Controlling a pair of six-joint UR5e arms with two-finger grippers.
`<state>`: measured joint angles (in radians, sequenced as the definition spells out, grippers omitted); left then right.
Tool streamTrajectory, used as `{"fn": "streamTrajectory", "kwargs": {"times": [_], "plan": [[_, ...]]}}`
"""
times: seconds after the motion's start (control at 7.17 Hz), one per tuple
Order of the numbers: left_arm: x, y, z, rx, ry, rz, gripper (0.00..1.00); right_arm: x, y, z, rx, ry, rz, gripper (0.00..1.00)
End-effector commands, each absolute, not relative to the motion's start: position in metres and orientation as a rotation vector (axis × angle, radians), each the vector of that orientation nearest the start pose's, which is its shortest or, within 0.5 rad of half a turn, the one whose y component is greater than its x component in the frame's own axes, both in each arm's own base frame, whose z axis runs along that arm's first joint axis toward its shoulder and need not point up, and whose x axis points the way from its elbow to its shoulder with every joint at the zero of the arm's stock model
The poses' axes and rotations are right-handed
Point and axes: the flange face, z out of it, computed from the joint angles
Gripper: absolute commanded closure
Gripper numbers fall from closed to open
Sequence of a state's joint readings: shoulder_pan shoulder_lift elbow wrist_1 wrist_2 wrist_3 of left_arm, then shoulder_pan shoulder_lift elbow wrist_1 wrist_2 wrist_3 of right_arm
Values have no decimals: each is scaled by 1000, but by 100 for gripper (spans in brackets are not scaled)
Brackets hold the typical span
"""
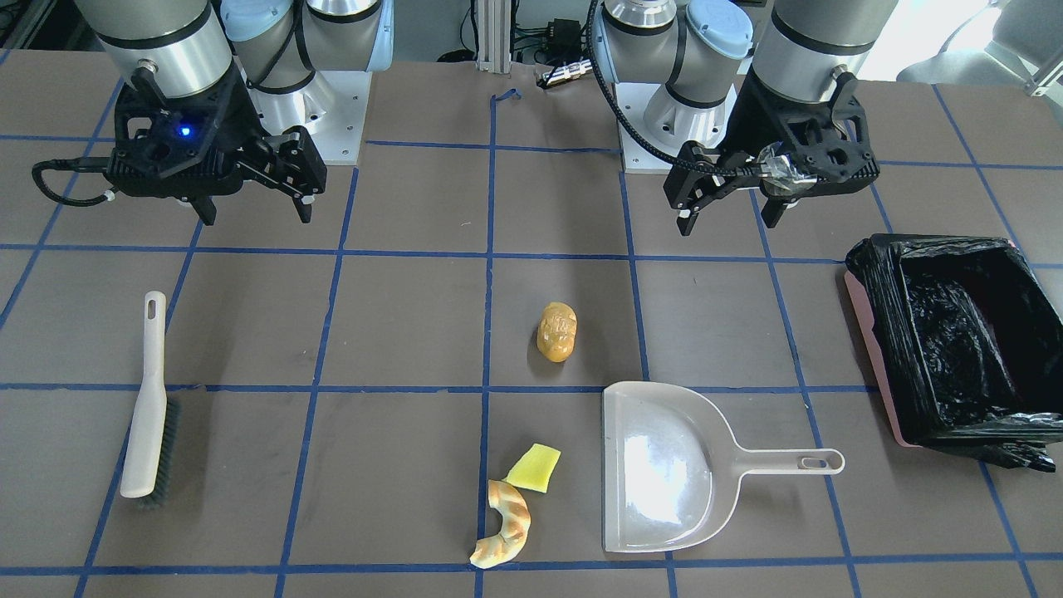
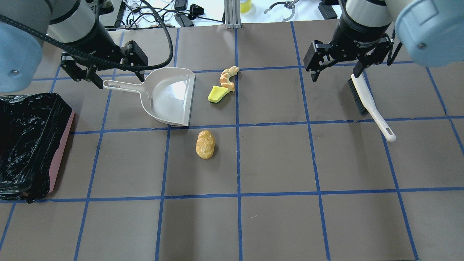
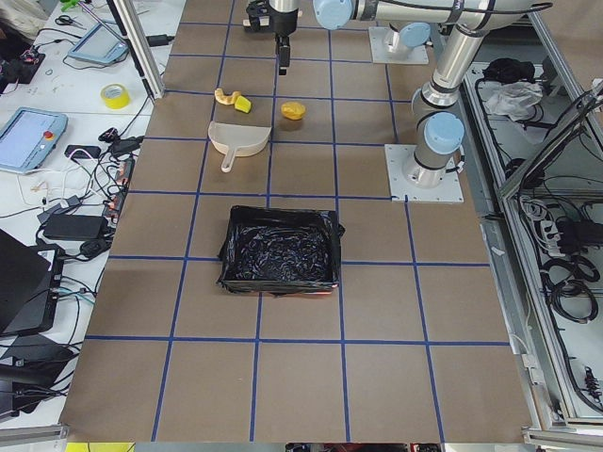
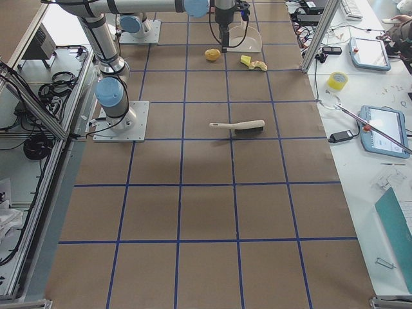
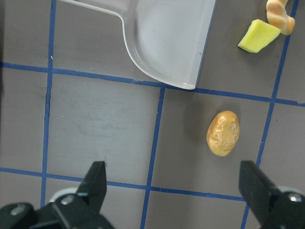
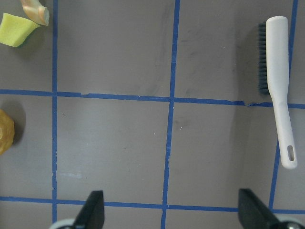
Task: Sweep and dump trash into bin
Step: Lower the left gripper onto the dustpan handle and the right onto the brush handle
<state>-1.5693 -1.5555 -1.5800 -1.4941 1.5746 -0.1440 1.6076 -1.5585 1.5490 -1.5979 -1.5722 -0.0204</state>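
Observation:
My right gripper is going to take the white brush by its handle (image 1: 154,324) (image 6: 285,133) next, so that the brush's bristles stay free to sweep up the trash.
The trash lies mid-table: a golden-brown bun (image 1: 556,332) (image 2: 205,144) (image 5: 223,133), a yellow wedge (image 1: 534,468) (image 2: 217,94) and a striped croissant (image 1: 507,523) (image 2: 228,77), the last two touching. The pink bin (image 1: 868,340) (image 2: 61,145), lined with a black bag, stands at the robot's left end of the table. My left gripper (image 1: 729,223) (image 2: 120,81) (image 5: 174,186) is open and empty, above the table between the bin and the bun. My right gripper (image 1: 256,216) (image 2: 335,76) (image 6: 174,207) is open and empty, above the table near the brush.
A white dustpan (image 1: 664,465) (image 2: 170,96) (image 5: 167,38) lies beside the wedge and croissant, its handle towards the bin. A white brush with dark bristles (image 1: 149,399) (image 2: 366,99) (image 6: 279,86) lies on the robot's right side. Blue tape lines grid the brown table.

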Motion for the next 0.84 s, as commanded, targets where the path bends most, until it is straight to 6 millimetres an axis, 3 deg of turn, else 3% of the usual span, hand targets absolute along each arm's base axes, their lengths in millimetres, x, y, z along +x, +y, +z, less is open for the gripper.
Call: {"fn": "streamTrajectory", "kwargs": {"times": [0.0,0.28,0.42,0.56,0.7], "plan": [[-131,-492,500,-229,3126,-136,0,147,-498,494,-82,3140,-53,0],[-131,-496,496,-183,3127,-138,0,112,-508,487,23,3145,-29,0],[-129,-502,481,-85,3134,-104,0,84,-511,475,22,3152,4,0],[-122,-515,461,56,3128,-148,0,41,-513,455,-28,3130,55,1],[-91,-535,435,180,3111,-171,0,10,-512,436,-26,3124,62,1]]}}
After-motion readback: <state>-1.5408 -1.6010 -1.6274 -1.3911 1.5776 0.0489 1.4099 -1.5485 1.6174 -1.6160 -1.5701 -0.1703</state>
